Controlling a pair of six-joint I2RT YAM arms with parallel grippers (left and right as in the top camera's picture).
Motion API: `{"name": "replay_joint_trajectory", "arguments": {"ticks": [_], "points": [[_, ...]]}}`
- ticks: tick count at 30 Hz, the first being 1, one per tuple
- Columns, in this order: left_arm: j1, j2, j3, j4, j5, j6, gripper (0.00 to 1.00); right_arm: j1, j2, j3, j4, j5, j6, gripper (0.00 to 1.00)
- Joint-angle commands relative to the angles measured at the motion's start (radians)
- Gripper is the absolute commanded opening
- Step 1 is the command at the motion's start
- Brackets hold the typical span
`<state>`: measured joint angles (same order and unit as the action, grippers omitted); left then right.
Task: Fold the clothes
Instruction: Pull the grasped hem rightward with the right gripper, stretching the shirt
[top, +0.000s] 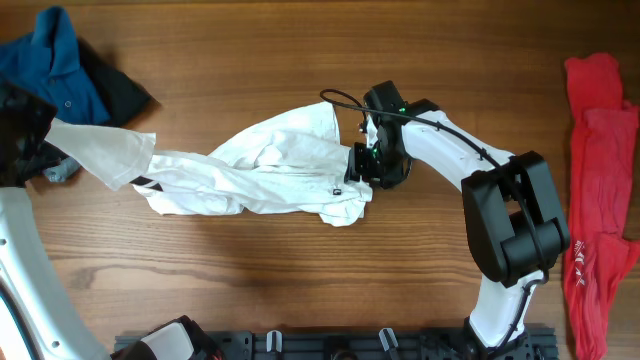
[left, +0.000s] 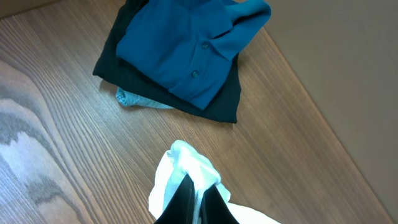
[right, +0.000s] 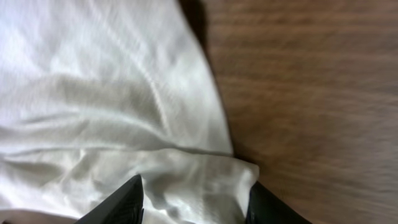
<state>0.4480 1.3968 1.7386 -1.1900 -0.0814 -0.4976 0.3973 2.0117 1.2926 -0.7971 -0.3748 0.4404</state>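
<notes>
Next, my right gripper grips the white T-shirt (top: 270, 165) by its corner (top: 361, 189) opposite my left gripper's hold to stretch and spread it flat for folding.
The white T-shirt (top: 270, 165) lies crumpled and stretched out across the middle of the table, with small black marks at its edges. My left gripper (top: 48, 128) is shut on one end of it (left: 186, 162) and holds that end lifted at the far left. My right gripper (top: 358, 166) is open, low over the shirt's right edge. Its fingers (right: 196, 196) straddle a corner of white fabric (right: 124, 112) that rests on the wood.
A blue polo (top: 50, 65) lies on dark pieces (top: 120, 92) at the back left, also in the left wrist view (left: 186, 43), with a pale blue scrap (left: 134, 99) beside it. Red shirts (top: 598, 190) lie along the right edge. Bare wood runs along the front.
</notes>
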Motion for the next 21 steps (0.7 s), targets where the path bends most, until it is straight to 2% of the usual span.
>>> {"name": "replay_joint_trajectory", "arguments": {"ticks": [1,6,12,16,21], "points": [[0.008,-0.002,0.009,0.003,-0.008,0.019,0.04,0.004,0.025,-0.043,-0.016,-0.044,-0.026,0.50],[0.008,-0.002,0.009,0.003,0.010,0.019,0.04,-0.048,0.018,-0.043,-0.075,0.036,-0.021,0.50],[0.008,-0.002,0.009,0.003,0.010,0.019,0.04,-0.126,0.016,-0.043,-0.114,0.040,-0.036,0.50],[0.008,-0.002,0.009,0.004,0.009,0.019,0.04,-0.122,0.017,-0.043,-0.121,-0.011,-0.099,0.51],[0.008,-0.002,0.009,0.004,0.010,0.019,0.04,-0.096,0.017,-0.043,-0.127,-0.023,-0.100,0.51]]}}
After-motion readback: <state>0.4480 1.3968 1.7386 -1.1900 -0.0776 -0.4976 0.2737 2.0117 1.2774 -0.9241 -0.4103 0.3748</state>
